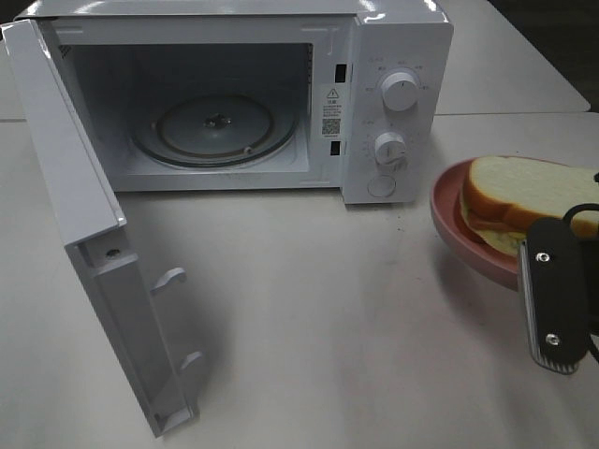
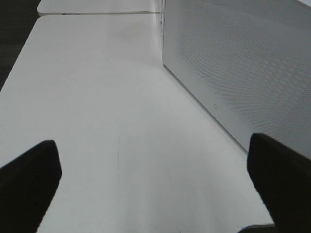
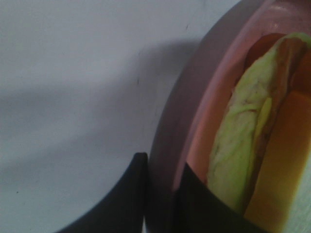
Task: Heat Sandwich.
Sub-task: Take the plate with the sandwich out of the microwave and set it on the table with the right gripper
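I should keep holding the plate with my right gripper, because the pink plate's lower edge [image 1: 482, 267] is still above the tabletop and its shadow shows beneath. I should lower it about 12 cm and move it about 9 cm to the right first, then let go of it.
The sandwich [image 1: 524, 192], thick white bread with a tan crust, lies on a round pink plate [image 1: 457, 223] at the right, in front of the microwave's knobs. My right gripper [image 1: 535, 245] is shut on the plate's near rim. Up close in the right wrist view, its dark fingers [image 3: 127, 194] clamp the pink rim [image 3: 192, 111], with yellow-green and reddish filling of the sandwich [image 3: 243, 141] just beyond. My left gripper [image 2: 153, 187] is out of the high view. In its wrist view it stands wide open and empty over the table, beside the microwave door [image 2: 233, 63].
The white microwave [image 1: 398, 51] stands at the back, its cavity showing a glass turntable [image 1: 215, 126]. Its door [image 1: 103, 281] swings far out to the left over the table. Bare white tabletop [image 1: 318, 318] lies between door and plate.
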Action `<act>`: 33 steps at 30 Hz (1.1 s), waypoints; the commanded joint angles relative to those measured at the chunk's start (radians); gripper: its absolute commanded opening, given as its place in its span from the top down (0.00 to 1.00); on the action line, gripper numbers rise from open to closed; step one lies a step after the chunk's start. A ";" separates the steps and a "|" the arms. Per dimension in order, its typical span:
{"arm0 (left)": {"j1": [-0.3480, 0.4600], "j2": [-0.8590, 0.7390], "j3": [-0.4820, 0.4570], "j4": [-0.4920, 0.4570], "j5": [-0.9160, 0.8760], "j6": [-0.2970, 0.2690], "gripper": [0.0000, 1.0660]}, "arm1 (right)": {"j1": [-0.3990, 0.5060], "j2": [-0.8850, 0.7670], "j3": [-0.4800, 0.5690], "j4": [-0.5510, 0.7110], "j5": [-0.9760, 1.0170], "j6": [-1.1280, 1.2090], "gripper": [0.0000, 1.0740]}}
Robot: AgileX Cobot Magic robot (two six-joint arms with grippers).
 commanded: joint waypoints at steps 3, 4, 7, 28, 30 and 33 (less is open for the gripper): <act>0.002 -0.030 0.002 -0.009 -0.005 -0.006 0.03 | -0.004 0.116 -0.002 -0.196 0.023 0.365 1.00; 0.002 -0.030 0.002 -0.009 -0.005 -0.006 0.03 | -0.004 0.116 -0.002 -0.196 0.023 0.365 1.00; 0.002 -0.030 0.002 -0.009 -0.005 -0.006 0.03 | -0.004 0.209 -0.016 -0.270 0.026 0.580 0.99; 0.002 -0.030 0.002 -0.009 -0.005 -0.006 0.03 | -0.008 0.720 -0.364 -0.332 0.367 1.360 0.99; 0.002 -0.030 0.002 -0.009 -0.005 -0.006 0.03 | -0.008 0.746 -0.387 -0.331 0.379 1.365 0.99; 0.002 -0.030 0.002 -0.009 -0.005 -0.006 0.03 | -0.008 0.770 -0.402 -0.333 0.380 1.385 0.99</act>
